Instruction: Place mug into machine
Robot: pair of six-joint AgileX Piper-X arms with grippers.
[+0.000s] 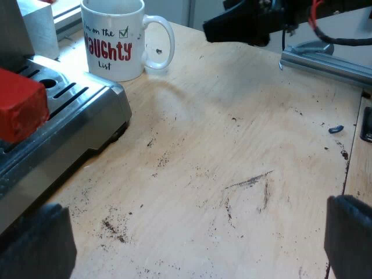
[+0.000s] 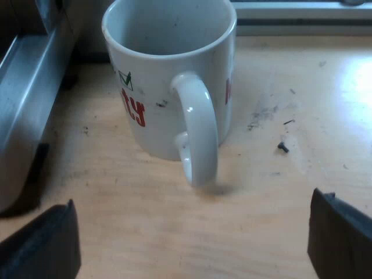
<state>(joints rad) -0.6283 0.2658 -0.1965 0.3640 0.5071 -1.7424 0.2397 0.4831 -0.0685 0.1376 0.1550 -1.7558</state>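
I need to place the white mug into the machine (image 2: 30, 102), so I need to grab it by its handle (image 2: 201, 132) with my right gripper next.
A white mug (image 1: 114, 40) with red "NAUGHTY" lettering stands upright on the wooden table, beside the espresso machine's metal drip tray (image 1: 70, 110). The red end of the holder's handle (image 1: 20, 104) juts out over that tray. My right gripper (image 2: 192, 241) is open just short of the mug (image 2: 168, 75), whose handle (image 2: 197, 128) points toward it; nothing is between its fingers. The right arm's dark gripper (image 1: 244, 26) shows close to the mug's handle side. My left gripper (image 1: 192, 244) hangs open and empty above bare table near the machine's front.
Coffee grounds are scattered over the wooden tabletop (image 1: 232, 174). A metal rail (image 1: 325, 61) runs behind the right arm. The machine's steel side (image 2: 29, 104) stands close beside the mug. A metal rail (image 2: 302, 23) lies beyond the mug.
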